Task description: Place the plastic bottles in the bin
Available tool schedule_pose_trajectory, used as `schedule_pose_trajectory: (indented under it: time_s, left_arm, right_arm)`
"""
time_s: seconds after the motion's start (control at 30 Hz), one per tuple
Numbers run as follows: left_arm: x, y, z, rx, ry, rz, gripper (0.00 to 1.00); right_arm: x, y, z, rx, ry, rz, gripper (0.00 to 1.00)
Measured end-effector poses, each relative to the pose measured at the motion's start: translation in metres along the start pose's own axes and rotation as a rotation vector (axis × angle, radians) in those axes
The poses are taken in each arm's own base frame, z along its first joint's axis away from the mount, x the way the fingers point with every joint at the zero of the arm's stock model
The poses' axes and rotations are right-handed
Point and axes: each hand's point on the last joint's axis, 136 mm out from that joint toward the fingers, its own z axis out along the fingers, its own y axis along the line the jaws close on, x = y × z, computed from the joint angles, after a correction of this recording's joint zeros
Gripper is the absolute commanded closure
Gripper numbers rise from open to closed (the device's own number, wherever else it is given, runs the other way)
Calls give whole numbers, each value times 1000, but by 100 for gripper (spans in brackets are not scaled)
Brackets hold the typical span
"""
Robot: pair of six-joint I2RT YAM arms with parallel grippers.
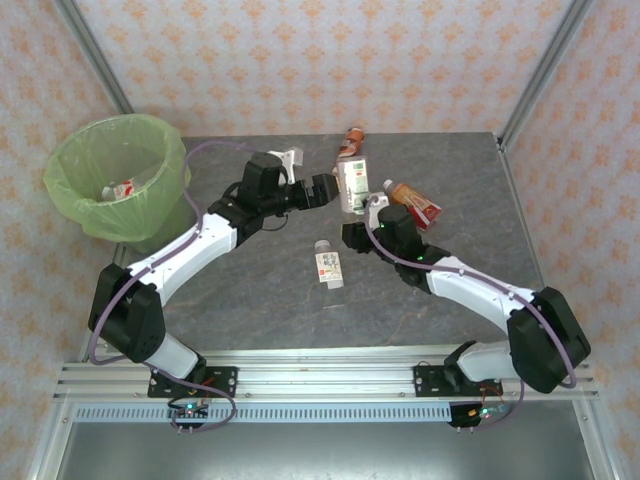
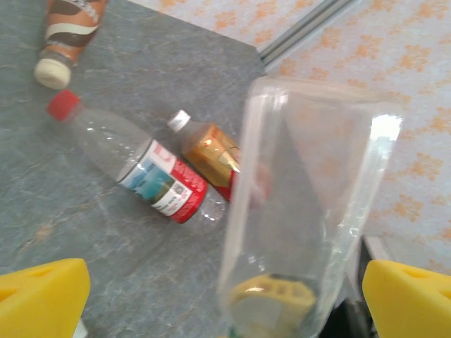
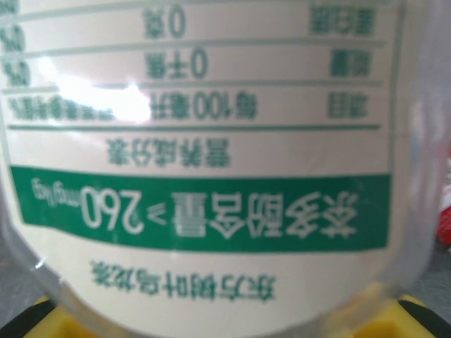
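The robot's right gripper should keep holding the clear bottle and first move it about 2 cm up and about 2 cm back toward the right arm's base, then let go only once the left gripper's open fingers close on the bottle, because the bottle would fall if the right gripper opened now.
My right gripper (image 1: pixel 354 234) is shut on the lower end of a clear plastic bottle with a white-and-green label (image 1: pixel 350 186), held over the table's middle. Its label (image 3: pixel 211 155) sits right against the jaws (image 3: pixel 225 327). My left gripper (image 1: pixel 322 190) is open, and its yellow fingers (image 2: pixel 42 299) stand either side of that clear bottle (image 2: pixel 310 197) without touching it. On the table lie a red-capped clear bottle (image 2: pixel 141 165), an amber one (image 2: pixel 211 149) (image 1: pixel 414 203), a brown-red one (image 2: pixel 67 32) (image 1: pixel 350 141) and a small white-capped one (image 1: pixel 328 266). The green-lined bin (image 1: pixel 150 132) stands at the back left.
One small labelled bottle (image 1: pixel 121 190) lies inside the bin. Metal frame posts (image 1: pixel 540 70) rise at the table's back corners, in front of patterned walls. The left arm's links (image 1: pixel 190 250) stretch between the bin and the table's middle.
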Motion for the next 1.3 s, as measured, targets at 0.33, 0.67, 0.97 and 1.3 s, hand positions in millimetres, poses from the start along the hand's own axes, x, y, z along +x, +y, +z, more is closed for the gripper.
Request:
schedule_pose_trajectory:
  time_s: [0.33,0.67,0.97,1.3]
  left_arm:
    - [-10,-11,7,41,-12,5,0]
    - [-9,-16,17,51,-8,-8,23]
    - [-7,-18,18,54,-4,15,39]
    - [-8,-12,17,16,-2,10,43]
  right_arm:
    - [9,31,1,-104,34,-53,100]
    - [-8,61,-2,-206,-11,-48,100]
    - [-5,60,1,-199,-2,-48,67]
    - [-9,50,-3,-145,-43,-67,22]
